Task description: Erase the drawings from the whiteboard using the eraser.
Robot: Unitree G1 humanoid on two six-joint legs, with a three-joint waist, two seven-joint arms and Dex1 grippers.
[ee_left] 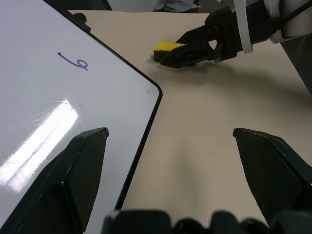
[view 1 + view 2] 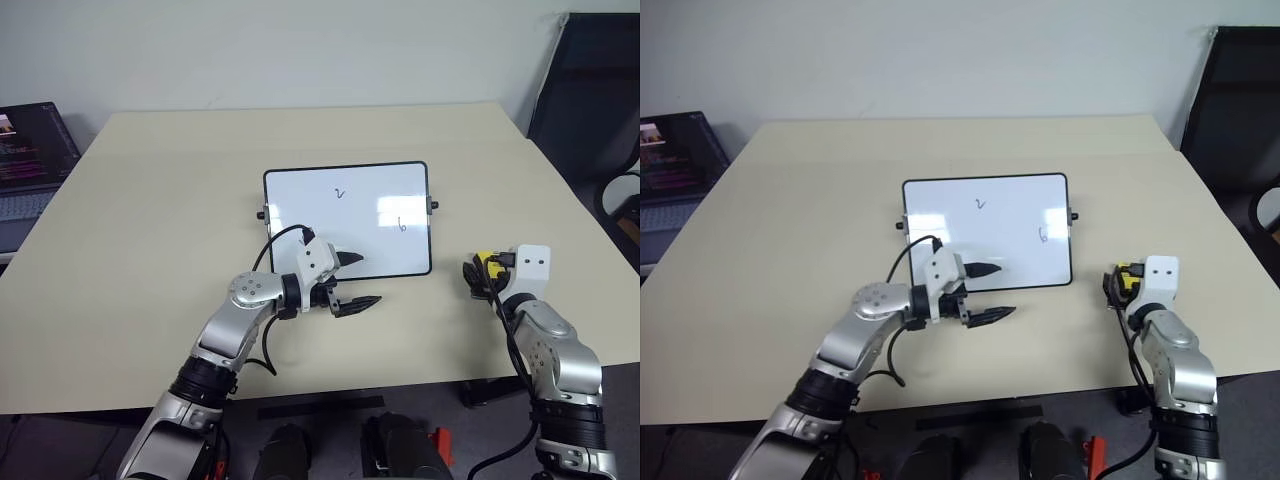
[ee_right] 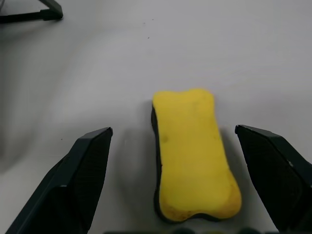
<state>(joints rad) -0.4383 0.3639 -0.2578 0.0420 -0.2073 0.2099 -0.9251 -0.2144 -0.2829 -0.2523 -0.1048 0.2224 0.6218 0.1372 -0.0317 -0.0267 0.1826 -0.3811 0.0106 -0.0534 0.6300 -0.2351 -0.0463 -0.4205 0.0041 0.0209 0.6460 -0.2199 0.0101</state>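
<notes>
In the right wrist view the eraser's middle sits between the low fingers, so it is time for my right gripper to close on the yellow eraser's middle (image 3: 192,144).
The whiteboard (image 2: 345,235) stands propped up in the middle of the table, black-framed with small knobs on both sides. Two small dark drawings show on it, one near its top middle (image 2: 340,193) and one toward its right side (image 2: 401,225), which is also the drawing (image 1: 73,61) in the left wrist view. My left gripper (image 2: 358,280) hovers open over the board's near edge, pointing right. The yellow eraser (image 3: 195,156) lies on the table right of the board. My right gripper (image 3: 171,130) is open, one finger on each side of the eraser, apart from it.
A laptop (image 2: 30,150) with a dark screen stands at the table's left edge. A black chair (image 2: 590,90) stands beyond the far right corner. Bare beige tabletop (image 2: 150,250) surrounds the board.
</notes>
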